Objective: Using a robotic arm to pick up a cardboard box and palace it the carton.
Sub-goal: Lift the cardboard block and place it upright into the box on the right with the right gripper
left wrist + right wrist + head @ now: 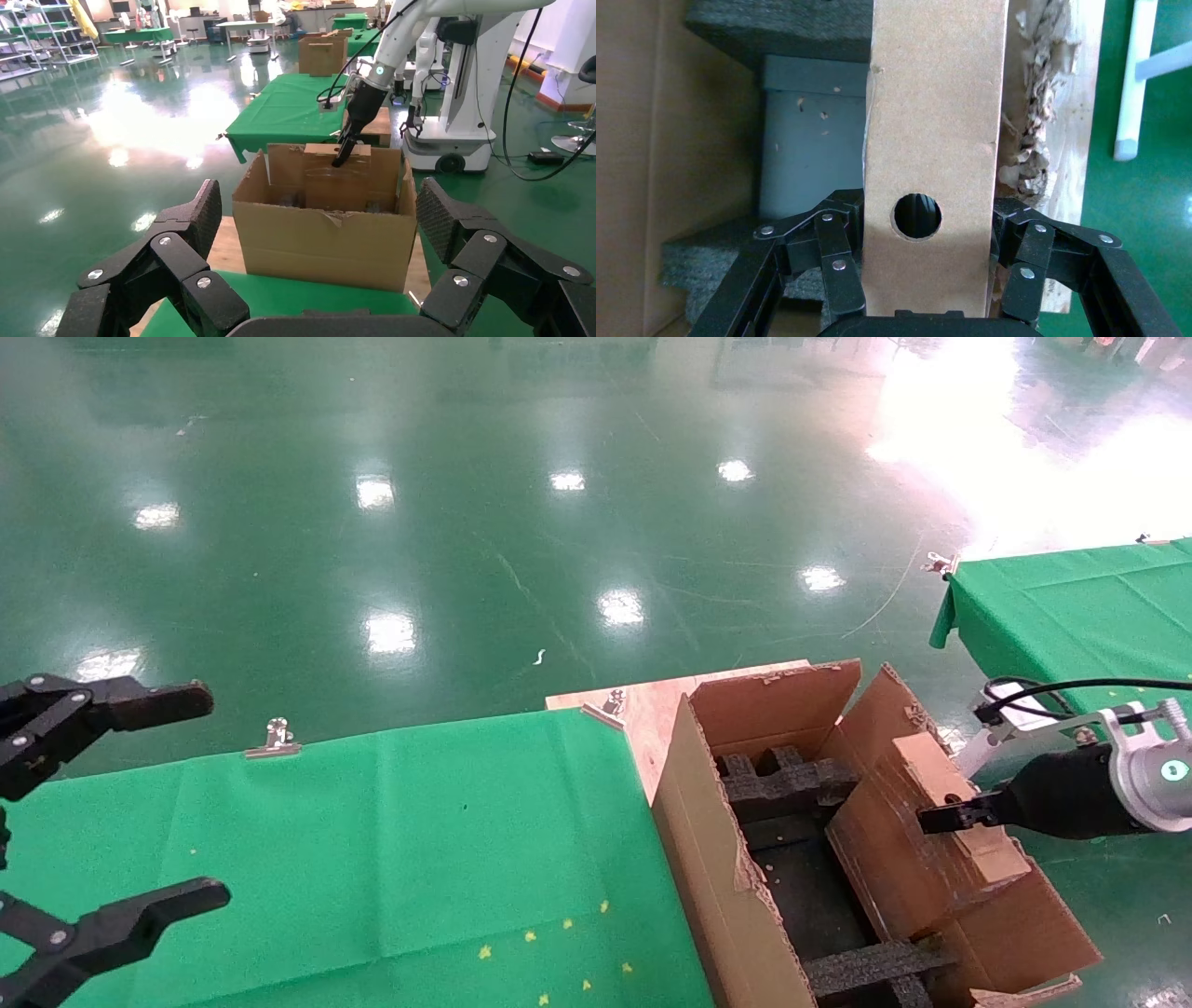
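The cardboard box is hanging high above the carton's dark bottom, so the robot's right gripper needs to lower the cardboard box farther in before letting go of it.
The small cardboard box [894, 859] stands on edge, tilted, inside the right half of the large carton [708, 840], above black foam blocks [782, 784]. My right gripper [941, 819] on the white robotic arm [393, 35] is shut on the box's upper end. In the right wrist view the fingers [838, 260] clamp both sides of the box [933, 126] beside its round hole [917, 215]. My left gripper [214, 794] is open and empty at the far left over the green table. The left wrist view faces the carton [323, 242].
The carton stands on a wooden board [652, 710] at the right end of the green-clothed table [419, 850]. A second green table [1071, 607] is behind my right arm. Metal clips [275, 738] hold the cloth's far edge. Glossy green floor lies beyond.
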